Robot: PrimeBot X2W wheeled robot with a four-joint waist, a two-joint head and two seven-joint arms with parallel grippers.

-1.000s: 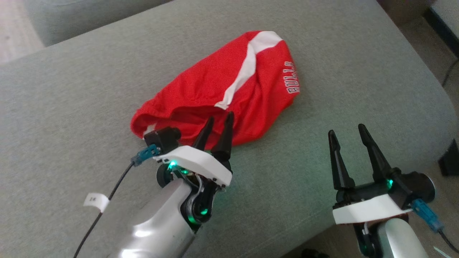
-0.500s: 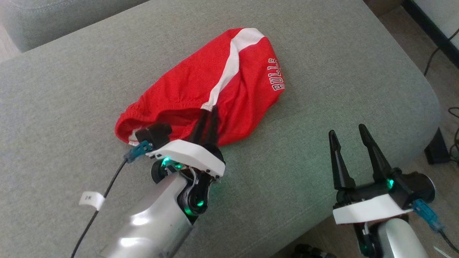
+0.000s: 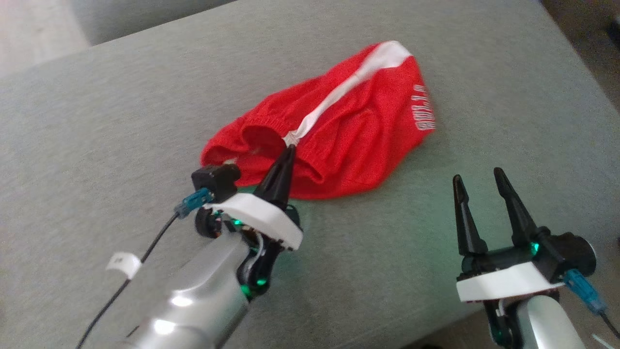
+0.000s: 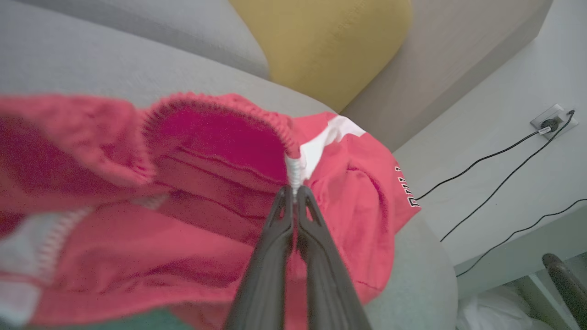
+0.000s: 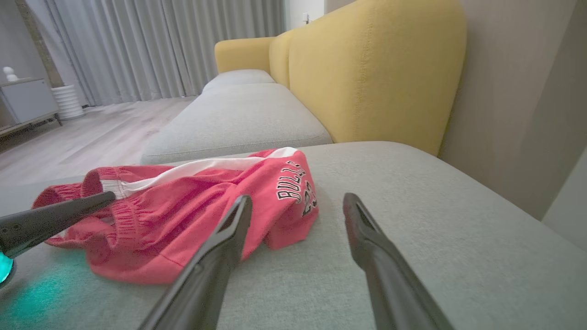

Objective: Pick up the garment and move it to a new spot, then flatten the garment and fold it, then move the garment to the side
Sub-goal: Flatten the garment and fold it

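A fold of the shorts stands up at the white stripe's hem end (image 3: 397, 53) while the red cloth (image 3: 354, 142) lies slack, so my right gripper will pinch there next.
The garment (image 3: 348, 131) is a pair of red shorts with a white side stripe and white lettering, lying crumpled on the grey seat cushion (image 3: 121, 121). My left gripper (image 3: 289, 150) is shut on the waistband where the white stripe ends, lifting that edge a little. The left wrist view shows the same pinch (image 4: 293, 190) on the garment (image 4: 192, 220). My right gripper (image 3: 479, 177) stands open over bare cushion to the right of the shorts, nothing between its fingers. From the right wrist, the garment (image 5: 192, 201) lies left of and beyond the right gripper (image 5: 298, 204).
The grey cushion's front edge (image 3: 436, 325) runs close below my right gripper. A yellow backrest (image 5: 367, 68) rises behind the seat. Cables (image 4: 495, 160) trail across the white wall on the far right, with a wall socket (image 4: 550, 121).
My left gripper has closed on the waistband at the white stripe and raised it, bunching the fabric. The head camera has shifted. The right gripper has stayed open in place.
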